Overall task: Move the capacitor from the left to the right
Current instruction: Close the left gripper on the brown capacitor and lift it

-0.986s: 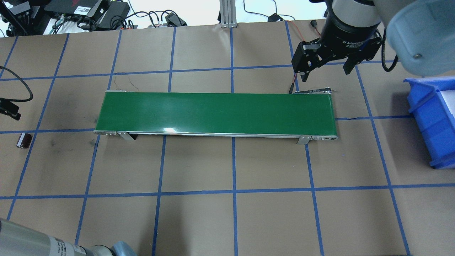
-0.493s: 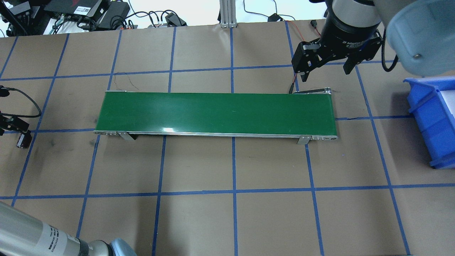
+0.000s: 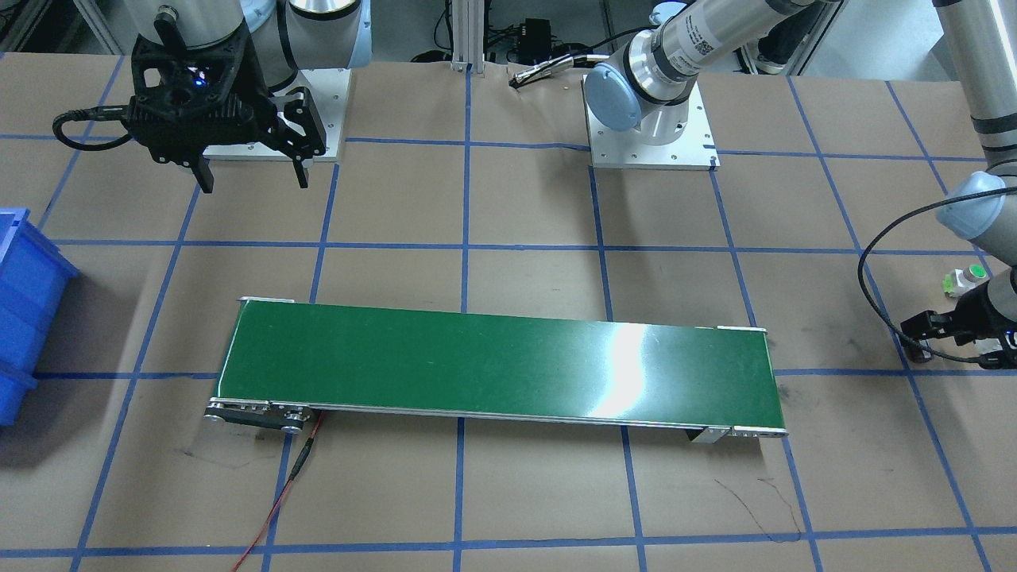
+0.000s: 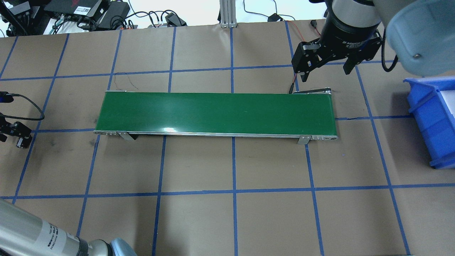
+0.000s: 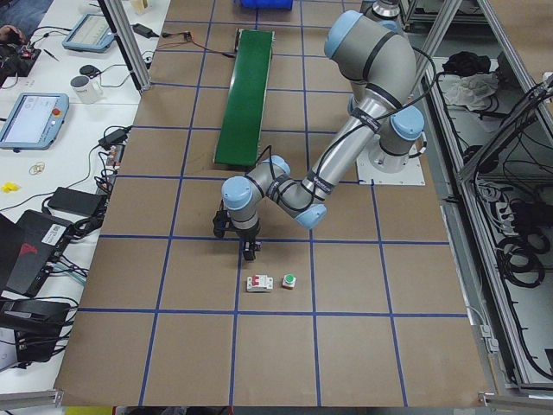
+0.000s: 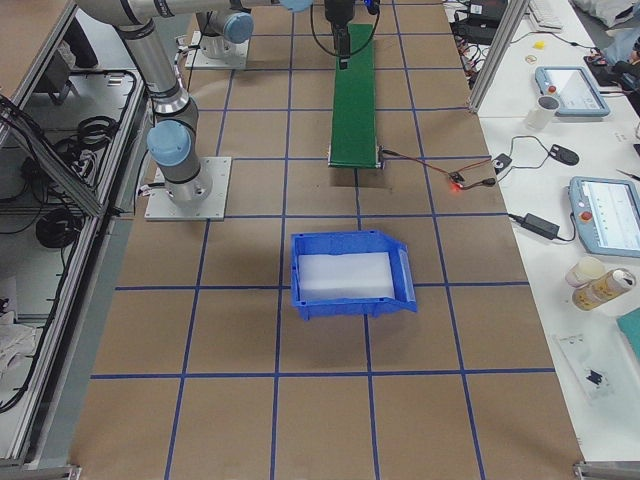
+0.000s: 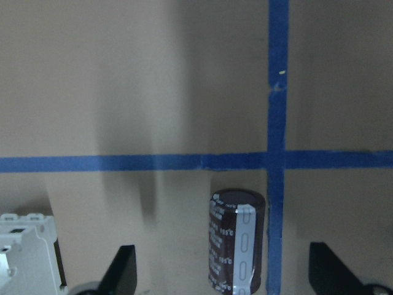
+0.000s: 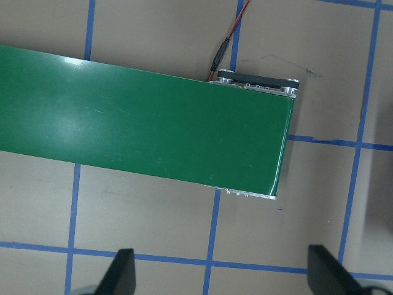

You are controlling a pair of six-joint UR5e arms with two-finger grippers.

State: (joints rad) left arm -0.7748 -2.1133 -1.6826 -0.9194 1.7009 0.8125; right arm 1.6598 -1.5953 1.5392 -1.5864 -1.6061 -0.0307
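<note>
I will carry the capacitor over to the green conveyor belt [image 3: 505, 367], so next I will pick it up by its round dark brown body [image 3: 920, 353] with my left gripper.
The capacitor [image 7: 238, 243], a stubby dark brown cylinder with a grey stripe, lies on its side on the brown table beside a blue tape line. My left gripper [image 7: 224, 276] is open and low over it, one finger on each side, not touching it. The gripper sits at the table's left edge in the overhead view [image 4: 14, 133], where it covers only part of the capacitor. My right gripper [image 4: 323, 69] is open and empty, hanging above the far right end of the green conveyor belt [image 4: 217, 113].
A white breaker with a red switch [image 5: 259, 283] and a white button with a green cap [image 5: 289, 280] lie close to the left gripper. A blue bin [image 4: 433, 121] stands at the table's right. A red wire [image 3: 278, 492] runs from the belt's motor end.
My left gripper has moved toward the robot and come down over the capacitor, which lay uncovered a second ago. The right arm has not moved.
</note>
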